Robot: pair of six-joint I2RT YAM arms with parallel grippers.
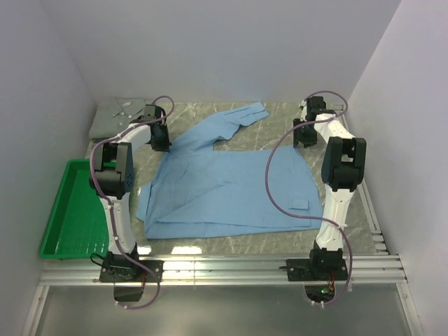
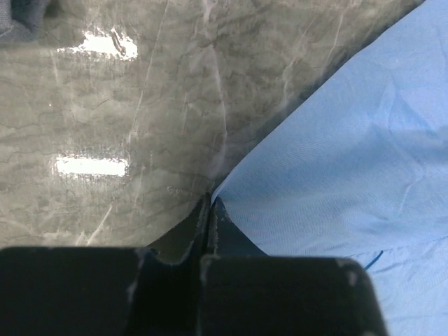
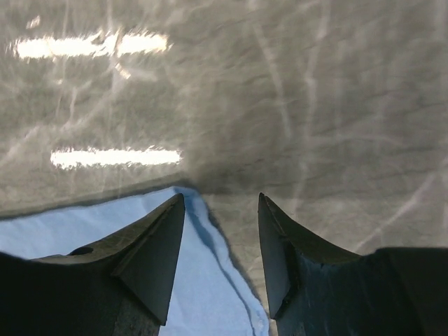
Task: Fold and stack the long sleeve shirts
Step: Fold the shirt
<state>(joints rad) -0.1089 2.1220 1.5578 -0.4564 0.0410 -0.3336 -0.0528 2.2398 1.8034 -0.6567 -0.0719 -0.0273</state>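
Observation:
Next, my right gripper picks up the light blue shirt [image 1: 231,189] by its back corner [image 1: 295,148], opposite my left gripper, to fold that edge evenly over.
The light blue shirt [image 1: 231,189] lies spread on the marble table, one sleeve reaching to the back. The pale grey-green shirt [image 1: 120,112] lies folded at the back left corner. My left gripper [image 1: 162,140] is at the blue shirt's upper left edge. In the left wrist view it [image 2: 210,203] is shut, its tips on the edge of the blue cloth [image 2: 350,140], which stands slightly off the table. My right gripper [image 1: 302,136] is at the shirt's upper right corner. In the right wrist view it [image 3: 220,203] is open, straddling the cloth's edge [image 3: 210,294].
A green plastic tray [image 1: 66,210] sits at the left edge of the table [image 1: 280,119]. White walls close in on the left, back and right. Metal rails run along the near edge by the arm bases.

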